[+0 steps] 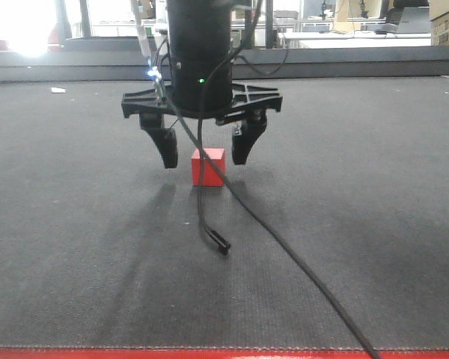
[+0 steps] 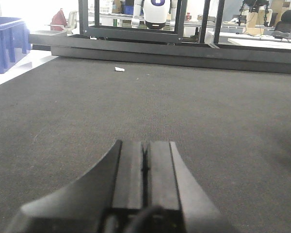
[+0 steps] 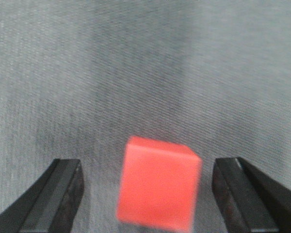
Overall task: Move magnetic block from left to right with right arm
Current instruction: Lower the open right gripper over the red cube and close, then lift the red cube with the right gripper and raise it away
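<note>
My right gripper will grab the block's opposite sides next, to carry the magnetic block (image 1: 208, 166) across the dark grey mat (image 1: 352, 202).
The magnetic block (image 1: 208, 166), a small red cube, rests on the dark grey mat. The right arm's black gripper (image 1: 204, 159) hangs over it, open. Its two fingers stand on either side of the cube with gaps between. In the right wrist view the cube (image 3: 157, 187) looks blurred between the spread fingers of the right gripper (image 3: 148, 167), slightly nearer the right one, touching neither. My left gripper (image 2: 145, 143) is high over bare mat, its fingers pressed together with nothing between them.
A loose black cable (image 1: 217, 243) dangles from the right arm in front of the cube, and another cable (image 1: 307, 280) trails toward the mat's red front edge (image 1: 224, 354). A white scrap (image 2: 119, 69) lies far back. A blue bin (image 2: 7, 41) stands beyond the left edge.
</note>
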Tool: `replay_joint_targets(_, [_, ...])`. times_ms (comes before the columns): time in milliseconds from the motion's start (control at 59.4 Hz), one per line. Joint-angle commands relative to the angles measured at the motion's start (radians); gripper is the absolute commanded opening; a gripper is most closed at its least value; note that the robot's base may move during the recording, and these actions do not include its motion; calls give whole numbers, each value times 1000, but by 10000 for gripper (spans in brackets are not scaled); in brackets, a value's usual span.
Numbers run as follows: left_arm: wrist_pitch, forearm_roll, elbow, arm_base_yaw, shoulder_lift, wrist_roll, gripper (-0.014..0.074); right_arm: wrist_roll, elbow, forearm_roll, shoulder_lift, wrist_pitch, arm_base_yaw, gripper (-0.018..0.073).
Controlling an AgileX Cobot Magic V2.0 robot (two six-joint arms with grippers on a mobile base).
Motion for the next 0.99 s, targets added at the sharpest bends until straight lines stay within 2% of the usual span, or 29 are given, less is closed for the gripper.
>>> replay_joint_targets(0, [-92,0,9,-7,-14,-7,-116,0,-34,-15,-55,-46,0,618])
replay_joint_targets(84, [-92,0,9,-7,-14,-7,-116,0,-34,-12,-49,-47,-3,545])
replay_joint_targets(286, [-92,0,9,-7,-14,-7,-116,0,-34,-12,-47,-62,-11,218])
replay_joint_targets(387, [-92,0,9,-7,-14,-7,-116,-2,-34,-12,-50,-61,-13,144])
replay_joint_targets(522, [-92,0,9,-7,-14,-7,-116,-36,-34,-7,-75,-58,-20,140])
replay_joint_targets(775, [-92,0,9,-7,-14,-7,-116,-240,-15,21,-174,-78,-43,140])
replay_joint_targets(977, [-92,0,9,-7,-14,-7,-116,-351,133,59,-298,-146,-85,140])
